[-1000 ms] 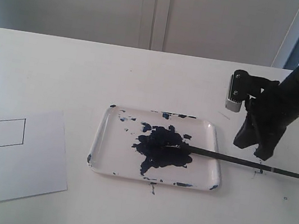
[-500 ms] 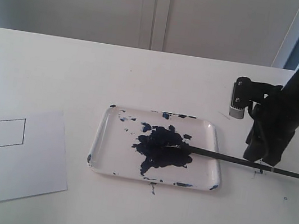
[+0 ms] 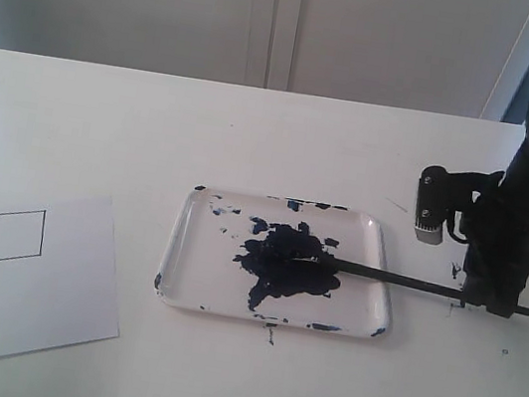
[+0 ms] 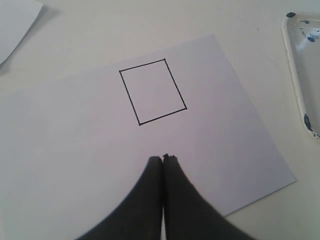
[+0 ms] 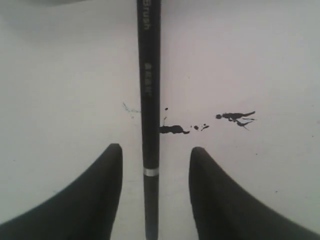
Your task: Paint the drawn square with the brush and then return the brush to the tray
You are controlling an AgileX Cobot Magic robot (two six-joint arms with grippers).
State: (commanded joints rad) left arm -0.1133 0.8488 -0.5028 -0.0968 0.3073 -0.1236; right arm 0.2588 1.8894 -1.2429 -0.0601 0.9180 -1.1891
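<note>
It isn't time to close on the brush handle yet: my right gripper's fingers stop above the handle in the right wrist view. I need to first lower my right gripper.
The brush lies with its tip in the dark paint blob of the tray, and its handle sticks out over the rim onto the table. My right gripper stands over the handle's outer end. In the right wrist view it is open, a finger on each side of the brush handle, neither touching it. The drawn square on the white paper is blank inside. In the left wrist view my left gripper is shut and empty, hovering over the paper just short of the square.
Dried paint specks mark the table beside the brush handle. A corner of another white sheet lies beyond the paper. The tray's rim shows in the left wrist view. A wall rises behind the table.
My right arm has moved right and come down, bringing its gripper from above the handle, right of the tray, to straddle the brush handle's outer end. The brush, tray and paper have not moved.
</note>
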